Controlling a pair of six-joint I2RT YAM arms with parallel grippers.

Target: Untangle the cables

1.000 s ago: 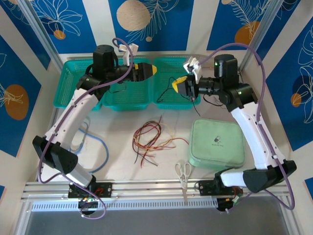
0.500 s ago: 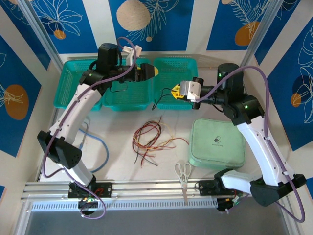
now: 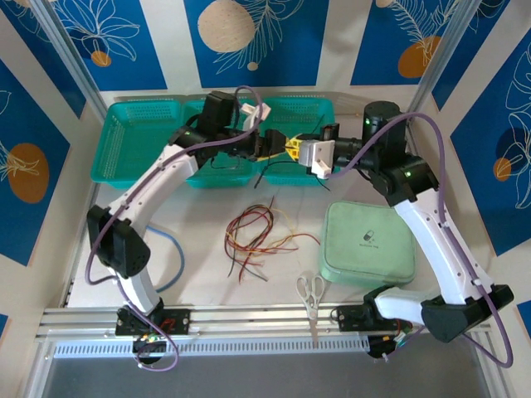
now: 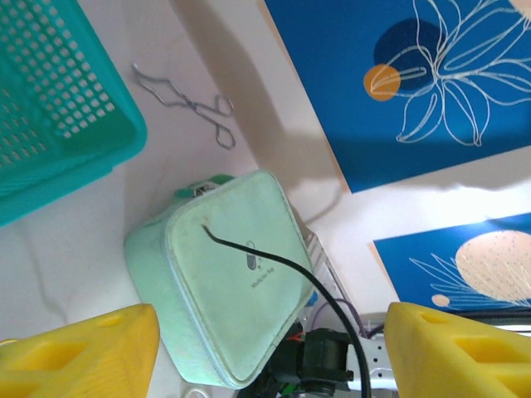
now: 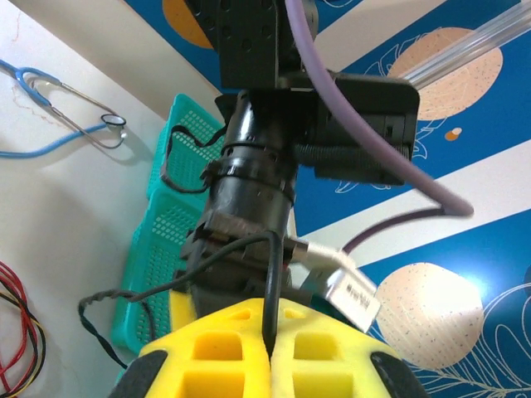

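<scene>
The left gripper needs to pull the cables apart, so next it should grab the black cable (image 4: 347,326) just before its loose end, beside the spot where the right gripper pinches.
A loose bunch of red, yellow-tan and black cables (image 3: 253,235) lies on the white table, in the middle. Above the teal baskets, my right gripper (image 3: 293,151) is shut on one black cable (image 3: 270,168) that dangles below it. The right wrist view shows that cable (image 5: 270,282) pinched between the closed yellow fingers (image 5: 207,348). My left gripper (image 3: 267,144) faces the right one, almost touching it. It stands open, and the black cable (image 4: 282,265) runs between its yellow fingertips (image 4: 83,348) untouched. A bit of the bunch (image 5: 18,332) shows at the right wrist view's lower left.
Three teal baskets (image 3: 137,141) line the back edge. A mint-green pouch (image 3: 367,243) lies at the right, scissors (image 3: 311,290) near the front rail, and a blue stethoscope (image 3: 170,249) at the left by the left arm.
The left gripper swung right from the middle basket until it met the right gripper. The right gripper moved left with the black cable and turned toward it.
</scene>
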